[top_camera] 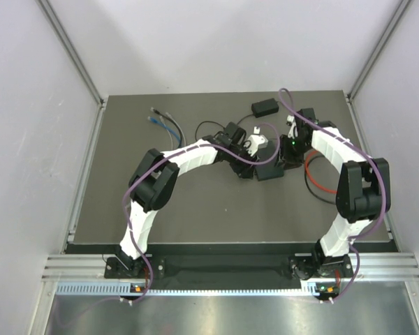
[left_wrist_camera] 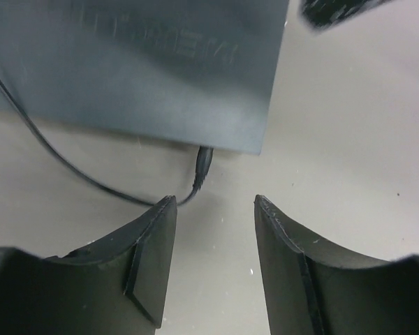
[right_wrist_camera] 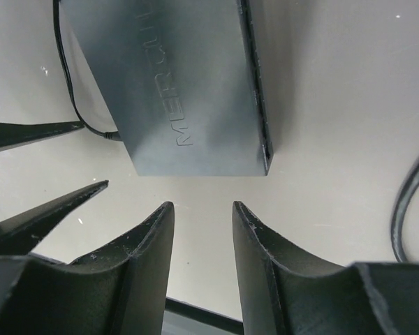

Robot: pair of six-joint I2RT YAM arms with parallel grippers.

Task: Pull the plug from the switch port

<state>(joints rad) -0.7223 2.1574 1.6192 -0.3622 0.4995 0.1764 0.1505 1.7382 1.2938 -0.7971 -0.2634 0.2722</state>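
Next, my left gripper grabs the small black plug by its body (left_wrist_camera: 203, 165), in line with the switch's edge, and pulls the plug straight out.
The switch (top_camera: 270, 172) is a flat dark grey box lying between my two grippers. In the left wrist view the switch (left_wrist_camera: 140, 70) fills the top, and a small black plug (left_wrist_camera: 204, 164) with a thin black cord (left_wrist_camera: 56, 157) sits in its near edge. My left gripper (left_wrist_camera: 215, 202) is open and empty, just short of the plug. In the right wrist view the switch (right_wrist_camera: 174, 84) lies ahead with the plug (right_wrist_camera: 112, 135) at its left side. My right gripper (right_wrist_camera: 202, 206) is open and empty, just off the switch's short end.
A black adapter block (top_camera: 265, 107) lies at the back. A red cable (top_camera: 318, 178) loops to the right of the switch. Blue and grey cables (top_camera: 164, 124) lie at the back left. The adapter block (top_camera: 258, 141) sits behind the switch.
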